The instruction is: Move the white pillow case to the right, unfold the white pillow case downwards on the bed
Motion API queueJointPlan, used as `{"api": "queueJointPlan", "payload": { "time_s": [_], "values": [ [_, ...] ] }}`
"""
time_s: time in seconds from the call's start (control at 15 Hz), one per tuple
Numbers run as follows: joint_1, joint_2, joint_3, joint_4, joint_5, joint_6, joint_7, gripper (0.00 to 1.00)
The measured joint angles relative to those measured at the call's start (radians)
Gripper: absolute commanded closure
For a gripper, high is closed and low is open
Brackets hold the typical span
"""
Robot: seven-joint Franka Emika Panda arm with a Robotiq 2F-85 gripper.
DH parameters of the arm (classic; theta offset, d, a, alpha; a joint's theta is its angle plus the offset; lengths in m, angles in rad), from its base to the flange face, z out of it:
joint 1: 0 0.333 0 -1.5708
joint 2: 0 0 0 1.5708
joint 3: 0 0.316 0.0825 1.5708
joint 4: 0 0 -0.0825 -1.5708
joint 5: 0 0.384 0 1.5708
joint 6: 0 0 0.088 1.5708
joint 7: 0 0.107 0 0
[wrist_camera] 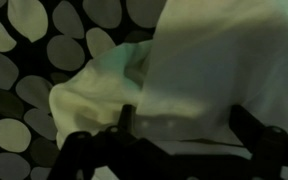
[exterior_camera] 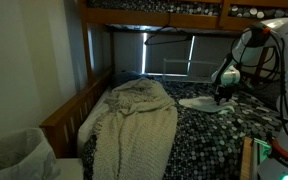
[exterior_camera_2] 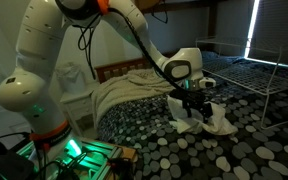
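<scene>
My gripper grabs the pillow case by its near edge next, leaving the rest loose to draw open and unfold on the bed (exterior_camera_2: 174, 150).
The white pillow case (exterior_camera_2: 212, 122) lies crumpled on the bed (exterior_camera_2: 174, 150), which has a dark cover with white dots. It shows in both exterior views, as a small white patch (exterior_camera: 198, 102) beside the blanket. My gripper (exterior_camera_2: 192, 101) hangs just above its near edge, also visible here (exterior_camera: 223, 95). In the wrist view the pillow case (wrist_camera: 194, 70) fills part of the frame. The gripper (wrist_camera: 188, 128) has its two dark fingers spread wide, with white cloth lying between them. Whether the fingers touch the cloth is unclear.
A big cream knitted blanket (exterior_camera: 132, 118) is heaped on the bed next to the pillow case, also seen here (exterior_camera_2: 124, 95). The wooden bed frame (exterior_camera: 69, 112) and upper bunk (exterior_camera: 174, 15) surround the area. A white wire rack (exterior_camera_2: 259, 75) stands behind.
</scene>
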Motion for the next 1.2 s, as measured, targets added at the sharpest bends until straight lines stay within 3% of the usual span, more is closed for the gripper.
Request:
{"api": "queueJointPlan", "payload": {
  "time_s": [0.27,0.53,0.6,0.73,1.2],
  "values": [
    [-0.01,0.007,0.011,0.014,0.006,-0.019,0.006,0.0],
    [-0.053,0.008,0.076,0.024,0.055,-0.019,-0.004,0.0],
    [-0.066,0.008,0.095,0.025,0.07,-0.02,-0.01,0.25],
    [-0.084,0.008,0.121,0.027,0.087,-0.021,-0.019,0.34],
    [-0.107,-0.015,0.134,0.035,0.091,-0.079,-0.034,0.89]
  ]
}}
